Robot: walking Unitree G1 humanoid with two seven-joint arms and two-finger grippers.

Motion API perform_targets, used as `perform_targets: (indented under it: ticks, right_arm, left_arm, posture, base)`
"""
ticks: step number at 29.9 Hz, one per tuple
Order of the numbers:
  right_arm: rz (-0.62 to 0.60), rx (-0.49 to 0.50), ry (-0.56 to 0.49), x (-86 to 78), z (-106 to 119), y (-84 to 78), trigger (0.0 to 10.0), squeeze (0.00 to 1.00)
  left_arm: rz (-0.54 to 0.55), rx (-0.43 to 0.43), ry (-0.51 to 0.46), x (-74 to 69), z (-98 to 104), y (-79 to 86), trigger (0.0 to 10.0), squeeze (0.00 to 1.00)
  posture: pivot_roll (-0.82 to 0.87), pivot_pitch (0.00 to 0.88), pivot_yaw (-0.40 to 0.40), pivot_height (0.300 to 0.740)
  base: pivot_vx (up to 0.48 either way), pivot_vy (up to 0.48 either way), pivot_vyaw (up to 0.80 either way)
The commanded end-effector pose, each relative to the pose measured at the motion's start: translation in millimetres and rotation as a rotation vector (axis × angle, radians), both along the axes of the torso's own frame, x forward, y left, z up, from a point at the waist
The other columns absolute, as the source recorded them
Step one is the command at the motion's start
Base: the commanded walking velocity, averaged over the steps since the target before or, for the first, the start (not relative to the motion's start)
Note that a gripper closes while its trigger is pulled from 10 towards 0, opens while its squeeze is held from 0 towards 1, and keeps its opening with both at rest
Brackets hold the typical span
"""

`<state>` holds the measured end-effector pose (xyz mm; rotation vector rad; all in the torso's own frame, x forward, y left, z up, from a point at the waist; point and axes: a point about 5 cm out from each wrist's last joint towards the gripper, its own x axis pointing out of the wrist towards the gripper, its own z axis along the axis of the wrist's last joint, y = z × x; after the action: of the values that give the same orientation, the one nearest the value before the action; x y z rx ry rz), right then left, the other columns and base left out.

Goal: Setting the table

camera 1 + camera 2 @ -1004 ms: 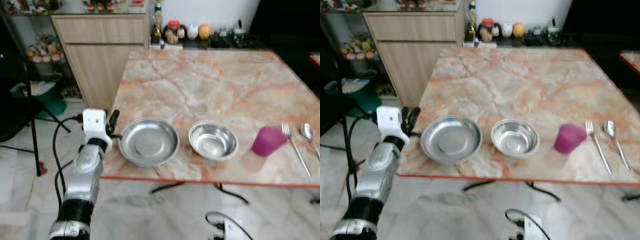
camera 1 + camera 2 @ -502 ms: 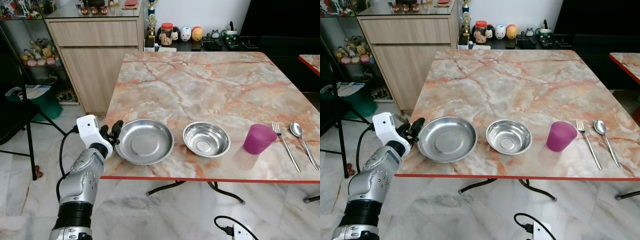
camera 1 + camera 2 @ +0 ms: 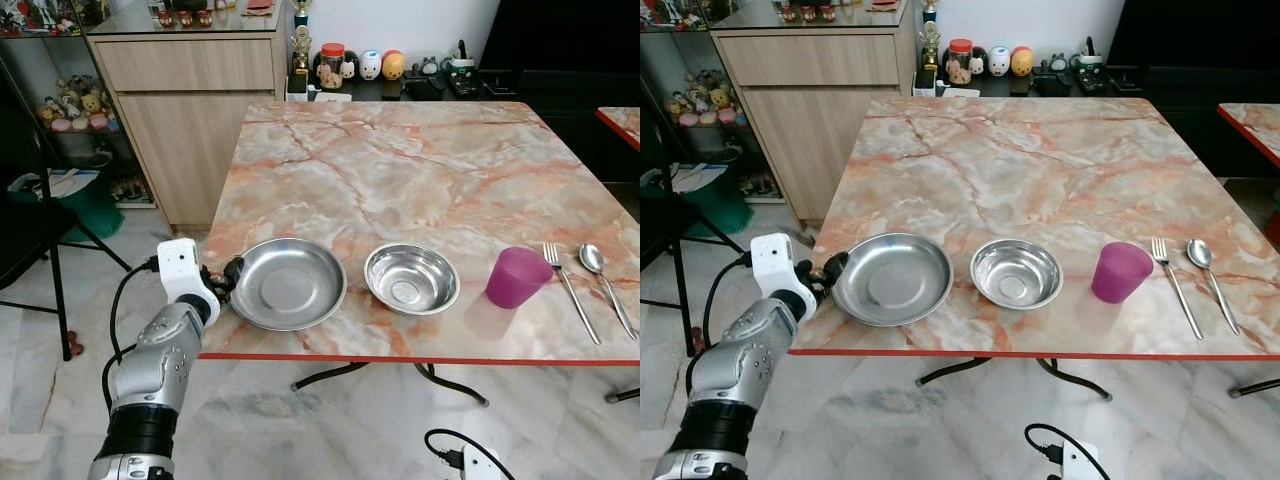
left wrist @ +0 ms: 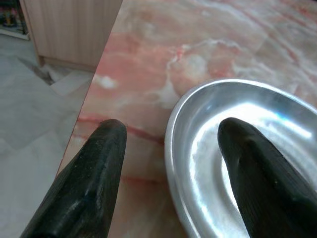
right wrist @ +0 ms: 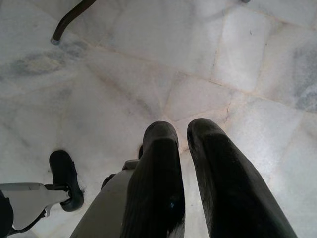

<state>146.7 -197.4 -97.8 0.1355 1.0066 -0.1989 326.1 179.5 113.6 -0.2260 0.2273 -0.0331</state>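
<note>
The left gripper pinches the plate by its thin raised rim (image 3: pixel 234 288) next, as the steel plate spreads far wider than my open fingers.
A shallow steel plate (image 3: pixel 288 283) lies near the front left corner of the marble table (image 3: pixel 400 160). To its right stand a steel bowl (image 3: pixel 412 279), a purple cup (image 3: pixel 518 277), a fork (image 3: pixel 568 290) and a spoon (image 3: pixel 600 270). My left gripper (image 3: pixel 228 275) is open at the plate's left rim. In the left wrist view the left gripper (image 4: pixel 171 148) straddles the rim (image 4: pixel 173 129), one finger over the plate and the other over the bare marble. My right gripper (image 5: pixel 181 163) hangs over the floor with its fingers slightly apart.
A wooden cabinet (image 3: pixel 190 100) stands behind the table's left corner, with jars and figurines (image 3: pixel 350 65) on a low shelf beside it. A black chair frame (image 3: pixel 50 250) is at my left. A cable (image 3: pixel 450 445) loops from my right arm above the marble floor under the table's red front edge.
The left gripper has dropped and closed in on the plate's left rim, so that its fingers now straddle it. The plate and the other tableware have not moved.
</note>
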Motion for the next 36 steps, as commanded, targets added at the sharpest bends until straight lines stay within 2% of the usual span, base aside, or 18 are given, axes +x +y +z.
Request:
perform_targets:
  ticks: [1,9,15,29,30,31,32,33,34,36]
  right_arm:
    - [-0.003,0.004,-0.018,3.3,1.2,2.1,10.0,0.00]
    - [0.000,0.006,-0.026,6.4,2.2,3.6,10.0,0.00]
    - [0.003,0.007,-0.018,4.7,1.5,3.2,10.0,0.00]
    - [0.017,0.012,0.001,0.4,-0.9,7.9,10.0,0.00]
    - [0.018,0.013,0.003,-0.3,-1.2,8.4,10.0,0.00]
    - [0.020,0.013,0.007,-1.4,-1.7,9.2,10.0,0.00]
    - [0.020,0.013,0.008,-1.7,-1.9,9.5,10.0,0.00]
    - [0.021,0.013,0.010,-2.1,-2.1,9.8,10.0,0.00]
    - [0.023,0.013,0.011,-2.5,-2.3,10.3,10.0,0.00]
    - [0.025,0.014,0.013,-3.1,-2.6,11.0,10.0,0.00]
  left_arm:
    - [0.004,0.024,0.026,-1.8,-6.5,0.2,10.0,0.00]
    - [-0.028,0.052,0.059,-1.7,-10.9,-3.7,10.0,0.00]
    - [-0.079,0.068,0.103,-3.8,-16.0,-7.7,10.0,0.00]
    - [-0.113,0.082,0.148,-4.5,-19.8,-12.4,10.0,0.00]
    - [-0.113,0.083,0.149,-4.5,-19.8,-12.4,9.6,0.00]
    - [-0.112,0.088,0.151,-4.3,-19.8,-12.0,4.5,0.00]
    - [-0.111,0.089,0.152,-4.1,-19.7,-11.9,4.5,0.00]
    - [-0.110,0.090,0.152,-4.0,-19.7,-11.9,2.0,0.00]
    - [-0.108,0.090,0.152,-3.9,-19.7,-12.0,0.0,0.00]
    - [-0.107,0.094,0.154,-3.9,-20.3,-12.6,0.0,0.00]
  posture:
    - [0.07,0.000,-0.010,0.740]
    - [0.07,0.000,-0.008,0.740]
    - [0.07,0.000,-0.009,0.740]
    - [0.08,0.000,-0.011,0.740]
    - [0.08,0.000,-0.011,0.740]
    - [0.08,0.000,-0.011,0.740]
    - [0.08,0.000,-0.011,0.740]
    - [0.08,0.000,-0.011,0.740]
    - [0.08,0.000,-0.011,0.740]
    - [0.08,0.000,-0.011,0.740]
  base:
    - [0.000,0.000,0.00]
    - [0.000,0.000,0.00]
    - [0.000,0.000,0.00]
    - [0.000,0.000,0.00]
    - [0.000,0.000,0.00]
    - [0.000,0.000,0.00]
    - [0.000,0.000,0.00]
    - [0.000,0.000,0.00]
    - [0.000,0.000,0.00]
    - [0.000,0.000,0.00]
